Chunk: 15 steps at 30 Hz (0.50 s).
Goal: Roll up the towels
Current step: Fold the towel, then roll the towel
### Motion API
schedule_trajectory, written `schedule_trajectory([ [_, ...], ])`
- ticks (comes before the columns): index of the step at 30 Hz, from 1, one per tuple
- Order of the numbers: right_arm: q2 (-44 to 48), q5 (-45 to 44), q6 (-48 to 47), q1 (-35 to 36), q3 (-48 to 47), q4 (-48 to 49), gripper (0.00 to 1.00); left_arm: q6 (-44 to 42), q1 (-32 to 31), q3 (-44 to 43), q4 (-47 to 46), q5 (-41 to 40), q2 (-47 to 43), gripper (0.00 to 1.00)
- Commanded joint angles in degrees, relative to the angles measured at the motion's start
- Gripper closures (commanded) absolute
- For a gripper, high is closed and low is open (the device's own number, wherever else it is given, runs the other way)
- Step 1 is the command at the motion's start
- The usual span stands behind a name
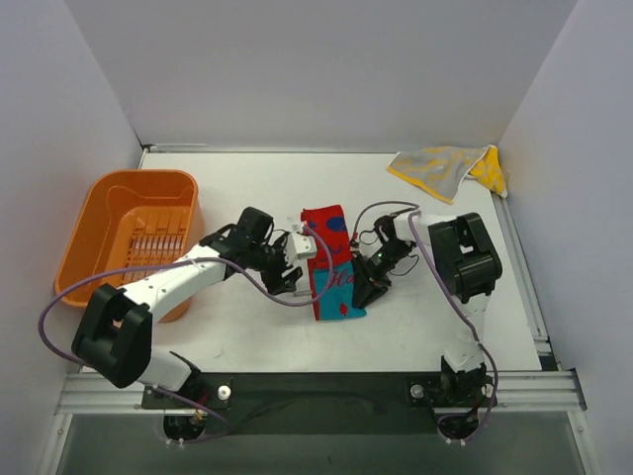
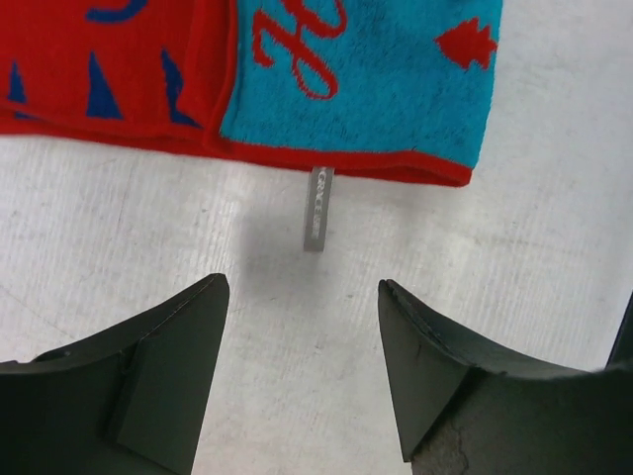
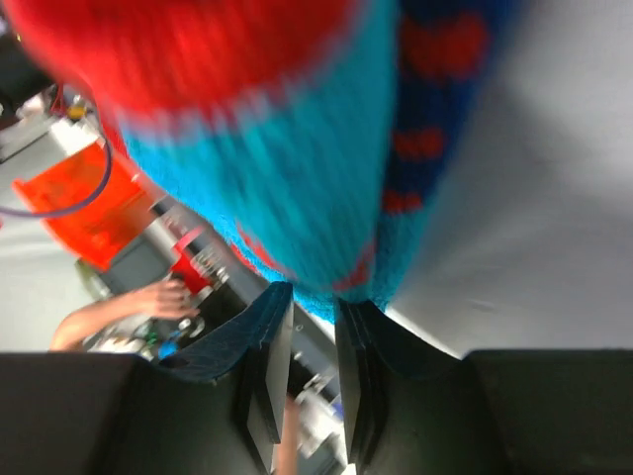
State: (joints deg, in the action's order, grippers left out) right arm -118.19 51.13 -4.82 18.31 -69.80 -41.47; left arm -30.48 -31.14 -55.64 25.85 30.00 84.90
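My left gripper grabs the towel by its turquoise corner nearest the arms, on the label side, next, to roll the towel inward.
The red and turquoise towel (image 1: 331, 259) lies in the middle of the table, its turquoise half (image 2: 376, 69) nearer the arms. A grey label (image 2: 318, 208) sticks out from its hem. My left gripper (image 1: 295, 265) is just left of the towel, and in the left wrist view it (image 2: 302, 297) stands open and empty over bare table, short of the hem. My right gripper (image 1: 368, 282) is at the towel's right edge. In its blurred wrist view the jaws (image 3: 312, 302) are nearly together, pinching the turquoise edge (image 3: 297, 178). The yellow towel (image 1: 450, 166) lies crumpled at the far right corner.
An orange plastic tub (image 1: 134, 233) stands at the left side of the table, beside the left arm. White walls enclose the table on the left, back and right. Purple cables loop off both arms.
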Motion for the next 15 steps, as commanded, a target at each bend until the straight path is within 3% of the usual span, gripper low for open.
schedule_trajectory([
  [1,4.5,4.7,2.9,2.0,3.0,-1.3,0.74,-8.0,-5.1,2.0,-1.2,-1.5,-5.5,0.28],
  [9,13.3,4.9,0.9,-1.6,-1.4,-4.0,0.70,-15.8,-18.4,9.8,-8.9,-8.8,-9.6,0.30],
  [15,7.6,6.5,6.4,1.8,-8.0,1.0,0.68,-15.8,-25.2,11.4,-18.5,-13.3,-5.7,0.34],
])
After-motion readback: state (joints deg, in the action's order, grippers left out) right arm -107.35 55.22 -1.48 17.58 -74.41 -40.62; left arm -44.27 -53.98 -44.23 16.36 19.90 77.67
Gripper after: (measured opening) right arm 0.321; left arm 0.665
